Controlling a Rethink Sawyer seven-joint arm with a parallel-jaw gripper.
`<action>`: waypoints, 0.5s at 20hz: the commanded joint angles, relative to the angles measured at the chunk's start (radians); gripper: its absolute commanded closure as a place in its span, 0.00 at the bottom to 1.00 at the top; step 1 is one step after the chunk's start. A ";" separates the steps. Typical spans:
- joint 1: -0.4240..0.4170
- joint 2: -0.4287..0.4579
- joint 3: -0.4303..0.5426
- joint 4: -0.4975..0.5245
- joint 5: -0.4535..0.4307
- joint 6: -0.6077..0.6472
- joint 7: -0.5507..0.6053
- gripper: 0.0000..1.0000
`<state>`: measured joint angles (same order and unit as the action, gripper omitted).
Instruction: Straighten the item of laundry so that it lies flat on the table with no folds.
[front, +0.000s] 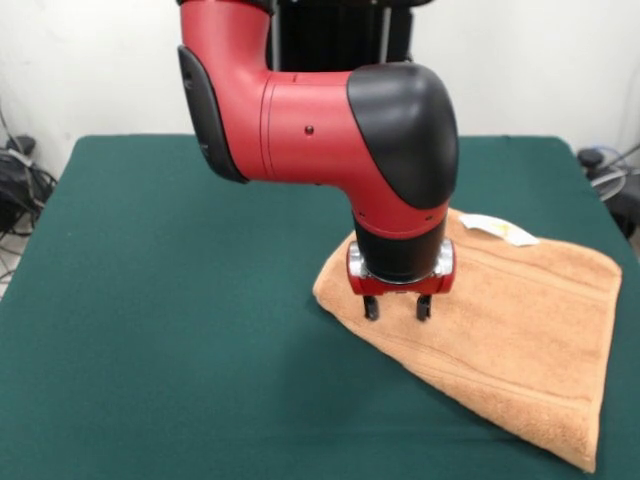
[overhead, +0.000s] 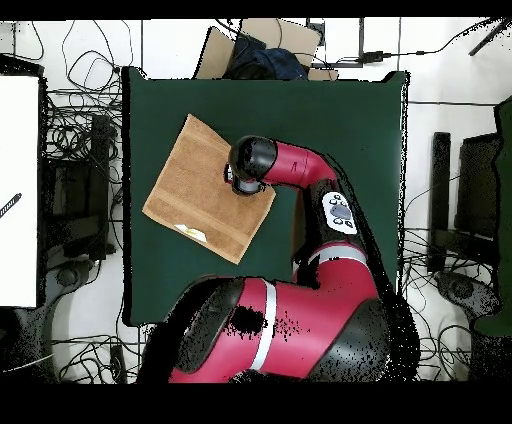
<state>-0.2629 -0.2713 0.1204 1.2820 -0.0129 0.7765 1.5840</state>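
Observation:
Next, my gripper grabs the towel (front: 520, 330) near its corner on the edge opposite the white label, to straighten it flat on the tabletop.
The light orange-brown towel (front: 520, 330) lies spread at a slant on the right part of the dark green table (front: 150, 300). Its white label (front: 500, 230) is at the far edge. My gripper (front: 397, 308) points straight down over the towel's left corner. Its two fingers (front: 371, 307) are apart and hold nothing, with the tips at or just above the cloth. In the overhead view the towel (overhead: 195, 190) lies on the table's (overhead: 340, 120) left half. The arm's wrist (overhead: 250, 160) covers its right edge and hides the gripper there.
The towel's right corner reaches close to the table's right edge in the front view. Cables (overhead: 70, 150) and a white panel (overhead: 18, 190) lie beside the table. A cardboard box (overhead: 265, 45) stands past its far edge in the overhead view.

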 joint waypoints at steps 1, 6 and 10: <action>-0.004 0.022 0.081 -0.001 -0.062 -0.030 -0.038 0.00; 0.002 0.016 0.073 0.006 -0.062 -0.046 -0.020 1.00; 0.003 0.013 0.072 0.015 -0.060 -0.057 -0.010 1.00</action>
<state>-0.2629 -0.2719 0.1204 1.2818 -0.0131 0.7761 1.5840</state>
